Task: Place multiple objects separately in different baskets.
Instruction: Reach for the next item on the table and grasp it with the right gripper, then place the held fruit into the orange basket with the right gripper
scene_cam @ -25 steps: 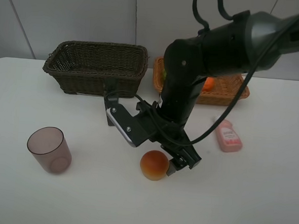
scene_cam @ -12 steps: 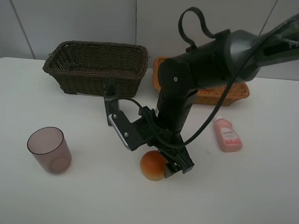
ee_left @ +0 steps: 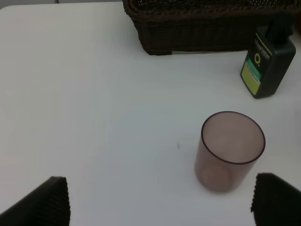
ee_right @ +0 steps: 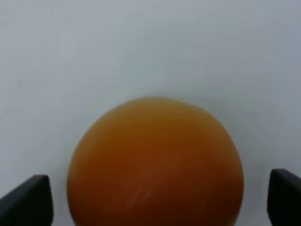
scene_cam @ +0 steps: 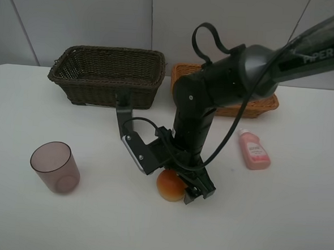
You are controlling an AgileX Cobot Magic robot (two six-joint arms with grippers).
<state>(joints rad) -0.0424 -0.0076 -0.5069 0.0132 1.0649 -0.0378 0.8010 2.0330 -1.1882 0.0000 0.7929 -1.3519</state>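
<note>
The fingers of my right gripper reach down around the orange-brown bread roll (scene_cam: 167,187) (ee_right: 155,165), close over the white table. My right gripper would hold the bread roll if it closed now, so it needs to close.
The orange-brown round bread roll lies on the white table at front centre. My right gripper (scene_cam: 180,183) is lowered over it, open, with a fingertip on either side of the bread roll and small gaps between. The mauve cup (scene_cam: 55,167) stands upright at front left and shows ahead of my open, empty left gripper (ee_left: 162,207). The dark green bottle (ee_left: 268,59) stands upright by the dark brown basket (scene_cam: 108,70). The pink bottle (scene_cam: 254,151) lies at the right. The light tan basket (scene_cam: 259,103) is partly behind my right arm. The mandarin and green fruit are hidden.
My right arm (scene_cam: 208,99) reaches from the upper right across the middle of the table and covers much of the tan basket. A pale wall rises behind the baskets. The left arm does not show in the exterior view.
My right gripper has come down, from above the orange-brown bread roll to straddling it. The arm's elbow swung left. The bread roll, cup and bottles have not moved.
</note>
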